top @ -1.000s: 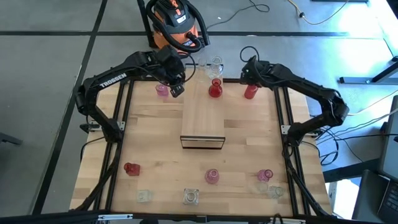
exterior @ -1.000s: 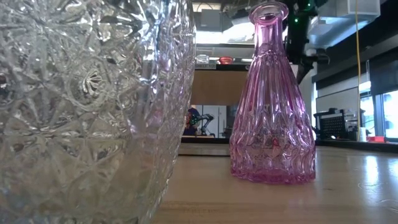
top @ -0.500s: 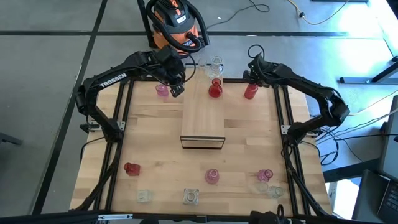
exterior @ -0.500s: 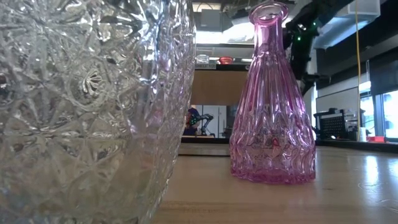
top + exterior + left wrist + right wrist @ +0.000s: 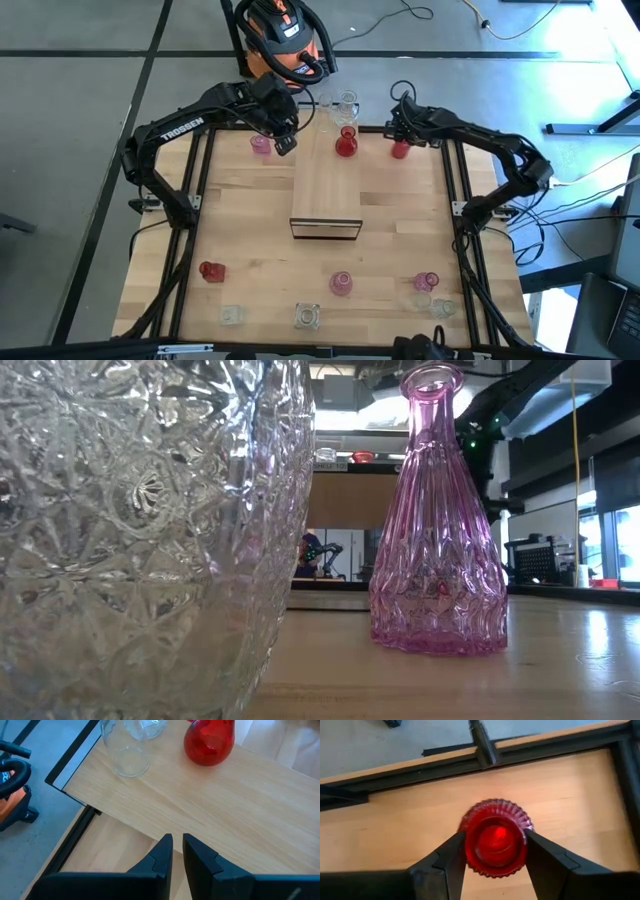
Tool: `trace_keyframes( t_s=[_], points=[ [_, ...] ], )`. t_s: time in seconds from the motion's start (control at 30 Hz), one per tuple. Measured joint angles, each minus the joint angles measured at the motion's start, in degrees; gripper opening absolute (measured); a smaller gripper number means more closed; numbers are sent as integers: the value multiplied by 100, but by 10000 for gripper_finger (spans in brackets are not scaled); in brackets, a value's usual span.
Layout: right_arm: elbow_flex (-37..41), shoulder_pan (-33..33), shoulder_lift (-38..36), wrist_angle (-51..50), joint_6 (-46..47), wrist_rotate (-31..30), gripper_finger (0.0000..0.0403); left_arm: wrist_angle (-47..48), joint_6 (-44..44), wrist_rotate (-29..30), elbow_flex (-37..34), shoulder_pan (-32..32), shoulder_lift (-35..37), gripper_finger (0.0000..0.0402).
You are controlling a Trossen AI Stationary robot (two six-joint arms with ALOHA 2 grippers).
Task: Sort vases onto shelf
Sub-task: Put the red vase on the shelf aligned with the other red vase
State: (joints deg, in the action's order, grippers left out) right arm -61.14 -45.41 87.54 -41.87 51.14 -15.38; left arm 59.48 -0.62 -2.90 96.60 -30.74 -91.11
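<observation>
My right gripper should close on the red vase's rim now, as its fingers are on both sides of the red vase's round rim [image 5: 400, 149].
The shelf [image 5: 325, 185] lies mid-table; on its far end stand a red vase [image 5: 346, 145] [image 5: 209, 740] and two clear vases [image 5: 345, 103] [image 5: 131, 750]. My left gripper [image 5: 284, 142] [image 5: 177, 842] hovers shut and empty over the shelf's far left edge, beside a pink vase [image 5: 261, 146] on the table. My right gripper [image 5: 400, 135] [image 5: 495, 855] is open, pointing down, with one finger on either side of a red vase [image 5: 401, 150] [image 5: 495, 842] that stands on the table at the far right. My right gripper comes at the red vase from above, its fingers [image 5: 452, 857] level with the vase's round rim [image 5: 470, 840] on two opposite sides. Whether they touch the rim, I cannot tell. The vase stands upright on the table.
Along the near edge stand a red vase [image 5: 211, 271], pink vases [image 5: 341, 284] [image 5: 427, 282] [image 5: 437, 520] and clear ones [image 5: 232, 315] [image 5: 307, 317] [image 5: 440, 308] [image 5: 150, 530]. Black frame rails [image 5: 455, 190] run along both sides. An orange vacuum [image 5: 285, 35] sits beyond the far edge.
My right gripper has sunk toward the far-right red vase, turning a little, and now straddles its top; it has stayed open. The vase has kept its place.
</observation>
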Motion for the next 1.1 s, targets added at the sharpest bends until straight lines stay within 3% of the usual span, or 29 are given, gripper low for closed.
trace_keyframes(
  t_s=[0.17, 0.47, 0.83, 1.1],
  points=[
    [-2, 58, 47, 16, 2, -74, 167, 2, -1, 0, 0, 0, 0, 37],
    [-2, 234, 8, -6, -46, -406, 66, 0, -103, 0, 0, 0, 0, 37],
    [-494, 656, -19, -858, -199, -570, 86, -40, -153, 4, 0, 0, 0, 37],
    [-1298, 1282, -372, -1326, -315, -608, 66, -125, -155, 6, -31, 0, 0, 37]
  ],
)
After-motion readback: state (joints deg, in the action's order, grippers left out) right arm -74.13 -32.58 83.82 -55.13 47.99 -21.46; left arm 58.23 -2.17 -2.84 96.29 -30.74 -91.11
